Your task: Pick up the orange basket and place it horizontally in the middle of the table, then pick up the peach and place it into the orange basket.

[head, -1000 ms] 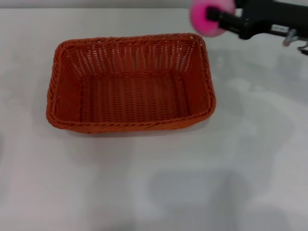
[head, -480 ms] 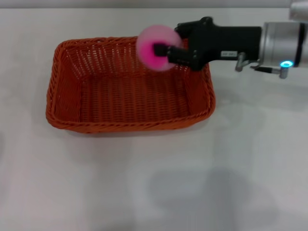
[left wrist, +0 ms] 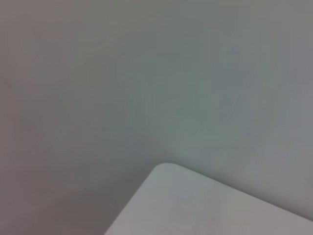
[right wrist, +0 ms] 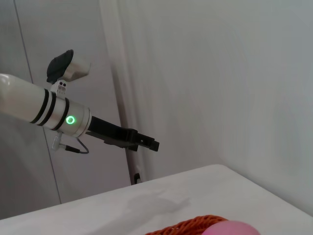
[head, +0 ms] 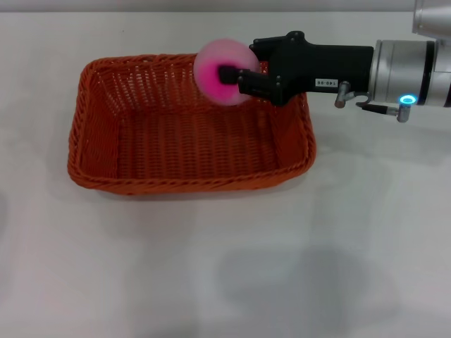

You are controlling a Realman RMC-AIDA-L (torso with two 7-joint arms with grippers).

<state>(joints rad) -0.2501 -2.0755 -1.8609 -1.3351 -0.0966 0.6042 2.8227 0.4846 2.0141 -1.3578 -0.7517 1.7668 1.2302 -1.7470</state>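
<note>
My right gripper holds the peach (head: 211, 58) over the orange basket, inside the basket's rim. It needs to open now, because the peach would stay in the basket.
The orange basket (head: 190, 184) lies lengthwise across the middle of the white table (head: 282, 267), and nothing lies inside it. My right gripper (head: 227, 73) reaches in from the right and is shut on the peach (head: 211, 58), a pink ball held in the air over the basket's back right part. The right wrist view shows the top of the peach (right wrist: 230, 228) and a bit of the basket rim (right wrist: 190, 226) at its lower edge. My left gripper (right wrist: 146, 143) hangs in the air far off beyond the table.
Bare white tabletop surrounds the basket on all sides, with most room in front of it. The left wrist view shows only a rounded table corner (left wrist: 205, 205) and a grey wall.
My right gripper has carried the peach leftward, from beyond the basket's back right corner to over its back right part. The basket has not moved.
</note>
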